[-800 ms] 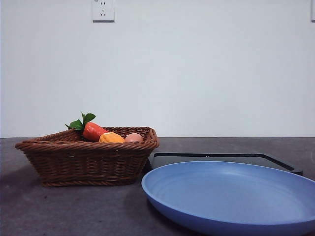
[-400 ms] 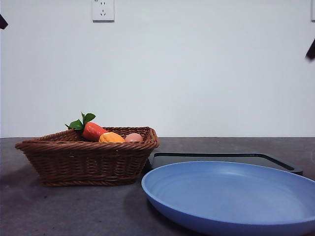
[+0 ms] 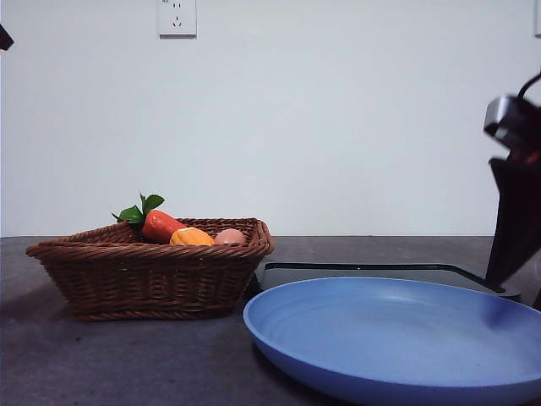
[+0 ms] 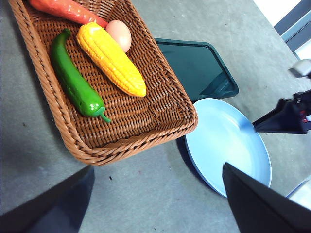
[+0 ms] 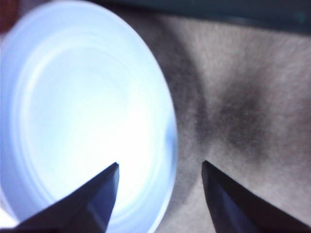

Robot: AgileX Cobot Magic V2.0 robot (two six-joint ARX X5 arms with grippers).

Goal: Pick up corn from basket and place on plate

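Note:
I next need to grab the blue plate by its rim (image 3: pixel 499 304) with my right gripper, to get the plate ready for the corn from the basket.
The yellow corn (image 4: pixel 112 58) lies slantwise in the brown wicker basket (image 4: pixel 127 145); in the front view only its orange-yellow end (image 3: pixel 192 238) shows over the basket (image 3: pixel 152 279) rim. The light blue plate (image 3: pixel 397 338) sits to the basket's right, also seen as the plate (image 4: pixel 228 141) and the plate (image 5: pixel 82 121). My right gripper (image 5: pixel 160 163) hangs open and holding nothing over the plate's right rim; it is the dark right gripper (image 3: pixel 512 283) at the right edge. My left gripper (image 4: pixel 158 194) stays high, open, on the near side of the basket.
In the basket, a red-orange carrot (image 4: pixel 68 9), a green pepper (image 4: pixel 75 82) and a pinkish egg (image 4: pixel 119 35) lie beside the corn. A flat black tray (image 3: pixel 372 272) sits behind the plate, touching the basket's corner. The wall stands close behind the table.
The right arm has dropped from a black tip at the top right corner to a large dark shape low over the plate's right rim. The basket, plate and left arm have not moved.

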